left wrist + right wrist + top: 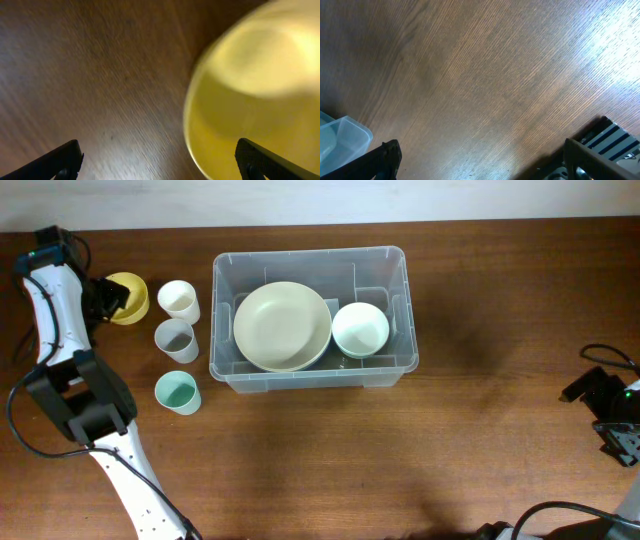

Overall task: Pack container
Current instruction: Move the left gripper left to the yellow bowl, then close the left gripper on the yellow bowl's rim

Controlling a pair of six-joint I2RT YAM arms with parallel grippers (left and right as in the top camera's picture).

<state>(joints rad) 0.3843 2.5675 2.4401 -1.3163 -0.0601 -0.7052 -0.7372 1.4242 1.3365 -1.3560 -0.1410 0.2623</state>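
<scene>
I need to grip the yellow bowl by its rim [193, 156] with my left gripper, one finger inside. The base of the yellow bowl stays free, so it can nest in the container's white bowl.
The clear plastic container [395, 262] stands at the table's middle back, holding a large cream bowl [281, 325] and a smaller white bowl [360, 328]. Its corner shows in the right wrist view [345, 132]. A yellow bowl [132, 296] sits at the far left and fills the right of the left wrist view [255, 90]. My left gripper [108, 297] is open right beside that bowl, with one finger over its rim [160, 162]. My right gripper [610, 420] is open and empty over bare wood at the far right [480, 162].
Three cups stand left of the container: a white one [178, 300], a grey one [175, 339] and a teal one [177, 391]. The left arm runs along the table's left side. A striped black part [612, 137] shows at the right wrist view's corner.
</scene>
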